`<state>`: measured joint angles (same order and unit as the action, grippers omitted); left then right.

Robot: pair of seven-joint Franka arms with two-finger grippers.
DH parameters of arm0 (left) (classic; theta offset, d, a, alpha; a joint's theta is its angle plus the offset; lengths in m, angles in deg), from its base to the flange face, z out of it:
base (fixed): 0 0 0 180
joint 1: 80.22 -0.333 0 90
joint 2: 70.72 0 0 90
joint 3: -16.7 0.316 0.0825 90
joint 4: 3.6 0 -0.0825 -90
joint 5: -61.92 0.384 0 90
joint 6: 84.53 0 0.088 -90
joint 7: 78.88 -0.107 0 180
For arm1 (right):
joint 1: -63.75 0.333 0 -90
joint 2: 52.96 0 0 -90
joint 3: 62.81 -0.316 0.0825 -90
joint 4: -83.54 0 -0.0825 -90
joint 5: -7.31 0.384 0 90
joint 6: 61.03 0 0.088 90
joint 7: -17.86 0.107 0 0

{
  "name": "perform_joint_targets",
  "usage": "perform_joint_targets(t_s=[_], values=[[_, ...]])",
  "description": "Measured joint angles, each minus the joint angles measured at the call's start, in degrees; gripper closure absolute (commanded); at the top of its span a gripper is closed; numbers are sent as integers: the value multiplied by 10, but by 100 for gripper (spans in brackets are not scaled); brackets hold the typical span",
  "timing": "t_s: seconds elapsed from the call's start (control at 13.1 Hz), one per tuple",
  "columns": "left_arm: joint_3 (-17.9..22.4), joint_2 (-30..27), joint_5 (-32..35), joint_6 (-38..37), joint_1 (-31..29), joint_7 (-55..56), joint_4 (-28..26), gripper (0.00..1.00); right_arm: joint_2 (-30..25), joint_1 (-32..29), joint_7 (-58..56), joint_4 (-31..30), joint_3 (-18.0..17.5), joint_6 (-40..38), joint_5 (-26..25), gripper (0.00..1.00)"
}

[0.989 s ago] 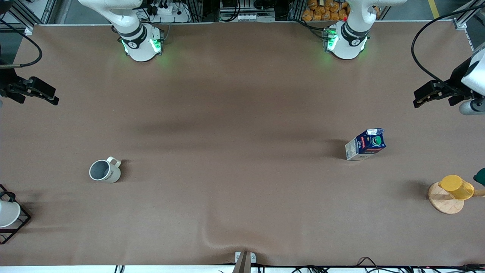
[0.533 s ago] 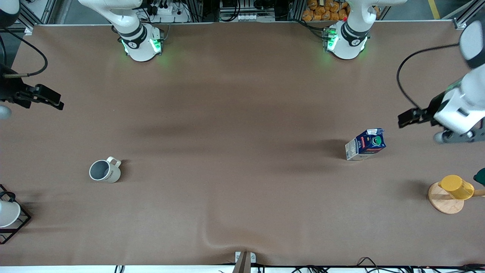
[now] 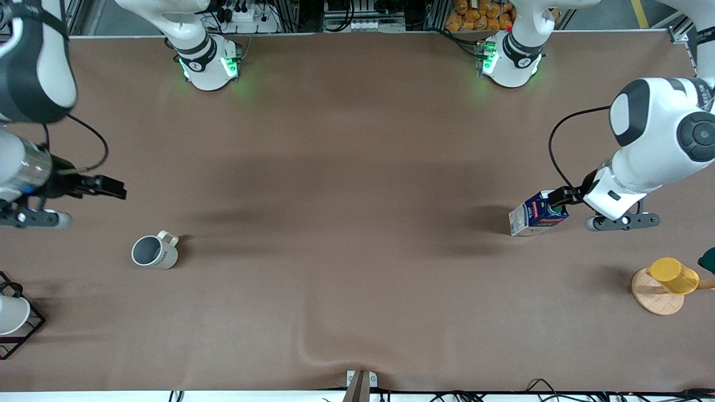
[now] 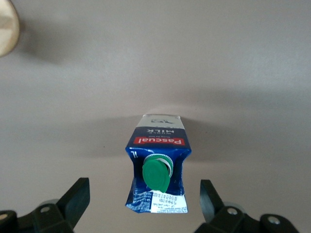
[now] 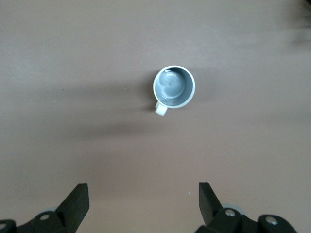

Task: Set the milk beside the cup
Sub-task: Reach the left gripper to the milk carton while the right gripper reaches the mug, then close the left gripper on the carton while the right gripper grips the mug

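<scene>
The milk needs to go beside the cup (image 3: 154,250), so the left gripper will grab the carton's green-capped top (image 3: 556,207) next.
The milk (image 3: 536,215), a dark-blue carton with a green cap, stands toward the left arm's end of the table. My left gripper (image 3: 560,196) hovers over its top, open and empty. In the left wrist view the carton (image 4: 158,145) sits between the spread fingers (image 4: 78,194) of the left gripper (image 4: 144,191); I see no contact. The cup (image 3: 155,252), an off-white mug with a grey inside, stands toward the right arm's end. My right gripper (image 3: 114,187) is open and empty over bare table beside it. The right wrist view shows the cup (image 5: 174,87) apart from the gripper (image 5: 143,194).
A yellow cup (image 3: 673,275) sits on a round wooden stand (image 3: 654,296) nearer the front camera than the milk. A white cup (image 3: 11,314) sits in a black wire rack (image 3: 25,335) at the right arm's end. The table cover has a fold (image 3: 315,352) at the front edge.
Both arms have swung in from the table's ends. The left gripper came down over the milk carton. The right gripper moved toward the cup. Milk and cup have not moved.
</scene>
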<state>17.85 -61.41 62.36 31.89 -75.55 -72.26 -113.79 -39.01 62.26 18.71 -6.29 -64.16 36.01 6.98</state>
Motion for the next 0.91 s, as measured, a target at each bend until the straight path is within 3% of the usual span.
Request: perform_joint_targets(t_s=[0.68, 0.91], values=[[-10, 50, -2, 29, 0, 0, -9, 0, 172, 1, -39, 4, 4, 161, 0, 0], [-10, 53, -3, 29, 0, 0, -9, 45, 210, -2, -54, 5, 5, 182, -1, 0]])
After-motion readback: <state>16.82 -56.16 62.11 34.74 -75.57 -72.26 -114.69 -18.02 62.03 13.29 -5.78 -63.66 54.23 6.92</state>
